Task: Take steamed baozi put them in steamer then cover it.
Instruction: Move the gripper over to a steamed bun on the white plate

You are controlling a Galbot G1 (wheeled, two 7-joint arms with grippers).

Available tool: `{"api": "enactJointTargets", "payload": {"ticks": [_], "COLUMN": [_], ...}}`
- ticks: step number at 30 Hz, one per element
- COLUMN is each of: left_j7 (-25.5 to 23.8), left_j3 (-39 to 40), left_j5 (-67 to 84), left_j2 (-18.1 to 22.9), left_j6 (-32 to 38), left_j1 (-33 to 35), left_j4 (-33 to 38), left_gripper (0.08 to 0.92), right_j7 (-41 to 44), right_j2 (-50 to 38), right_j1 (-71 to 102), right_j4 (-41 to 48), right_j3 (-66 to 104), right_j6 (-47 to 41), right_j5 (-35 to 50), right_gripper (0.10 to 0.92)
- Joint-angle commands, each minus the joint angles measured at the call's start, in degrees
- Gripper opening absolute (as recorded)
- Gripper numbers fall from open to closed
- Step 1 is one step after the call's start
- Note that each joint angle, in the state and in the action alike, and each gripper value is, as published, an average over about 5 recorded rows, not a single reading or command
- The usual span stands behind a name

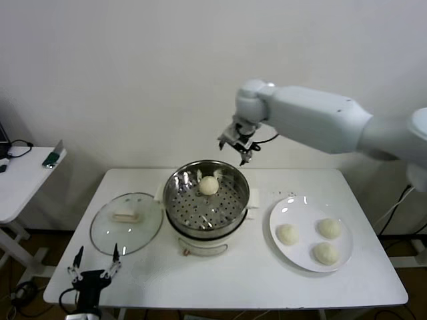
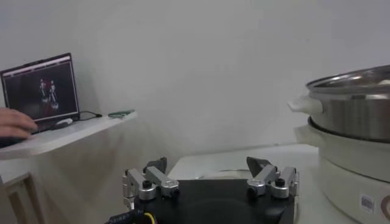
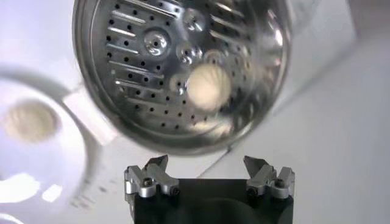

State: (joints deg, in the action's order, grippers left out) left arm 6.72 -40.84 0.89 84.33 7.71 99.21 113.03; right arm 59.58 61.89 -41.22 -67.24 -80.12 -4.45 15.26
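Observation:
I need to grab the plated baozi nearest the steamer next with my right gripper. I should hold it by the baozi's round sides, to fill the steamer.
The steamer (image 1: 179,200) stands mid-table with one baozi (image 1: 209,185) on its perforated tray. Three more baozi (image 1: 287,234) (image 1: 329,228) (image 1: 325,253) lie on a white plate (image 1: 303,208) to its right. The cover (image 1: 127,222), a glass lid with a white handle, lies flat on the table left of the steamer. My right gripper (image 1: 238,145) hangs open and empty above the steamer's far rim. In the right wrist view that gripper (image 3: 207,167) looks down on the tray (image 3: 122,61) and its baozi (image 3: 208,87). My left gripper (image 1: 93,263) is parked open at the table's front left corner.
A side desk (image 1: 20,177) with a laptop (image 2: 41,88) stands off to the left. In the left wrist view the left gripper (image 2: 208,167) sits low by the table edge, with the steamer's wall (image 2: 353,115) off to one side. A wall is close behind the table.

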Motion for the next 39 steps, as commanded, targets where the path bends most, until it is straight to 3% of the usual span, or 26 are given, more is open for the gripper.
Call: {"api": "enactJointTargets", "payload": {"ticks": [1, 13, 20, 39], "left_j7": [-0.02, 0.36, 0.84, 1.19], "left_j3": [-0.08, -0.53, -0.77, -1.3], "left_j5": [0.41, 0.22, 0.17, 0.23], "left_j2": [-0.23, 0.26, 0.62, 0.71], "left_j6": [-0.01, -0.08, -0.02, 1.0], "left_j1": [0.06, -0.2, 0.15, 0.84], "left_j4": [-0.52, -0.95, -1.34, -2.65], "left_gripper": [0.823, 0.823, 0.823, 0.823], "right_j7": [-3.61, 0.76, 0.84, -0.47], "right_j2": [-14.86, -23.68, -21.96, -15.3], "right_j1": [-3.63, 15.3, 24.28, 32.08], "right_j4": [-6.26, -7.79, -5.29, 1.15], "right_j3": [-5.59, -2.05, 3.61, 11.32], "right_j6": [-19.24, -18.55, -17.3, -15.69], "right_j5": [20.19, 7.69, 2.51, -0.77], "right_gripper": [0.823, 0.823, 0.823, 0.823]}}
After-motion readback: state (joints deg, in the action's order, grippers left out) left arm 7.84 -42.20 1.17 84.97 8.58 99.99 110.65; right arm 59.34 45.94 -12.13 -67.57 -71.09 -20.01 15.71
